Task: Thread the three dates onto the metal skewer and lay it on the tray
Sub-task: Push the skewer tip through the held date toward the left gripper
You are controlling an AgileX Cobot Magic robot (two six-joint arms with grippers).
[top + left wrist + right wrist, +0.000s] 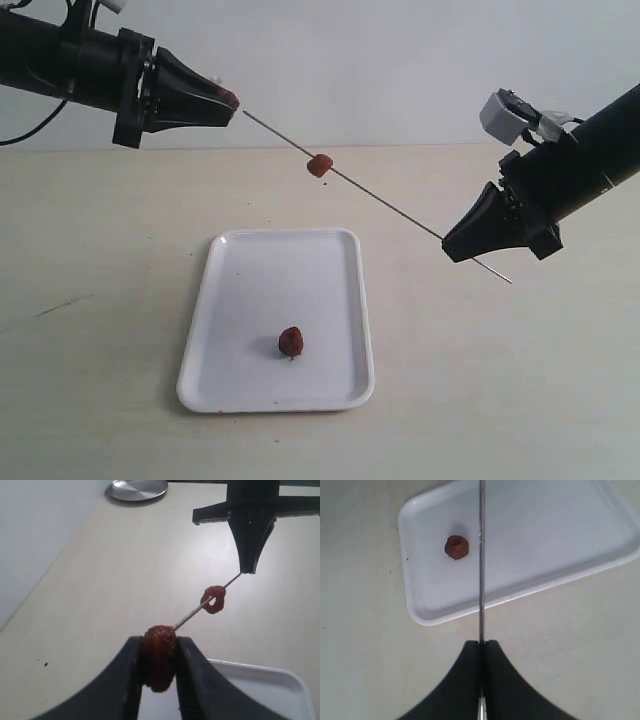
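The second date is at the skewer's tip, short of the skewer's body, and would fall if I opened now. My left gripper should move it toward the body.
The metal skewer hangs slanted in the air above the table. My right gripper is shut on its lower part, seen as a thin rod leaving the black fingers. One date sits threaded midway along it. My left gripper is shut on a second date at the skewer's upper tip, which enters the fruit. The threaded date shows beyond it. A third date lies on the white tray, also seen as a brown lump.
The tray's rim lies below the skewer in the right wrist view. A round metal lid or dish rests at the table's far edge. A pale wall stands behind the table.
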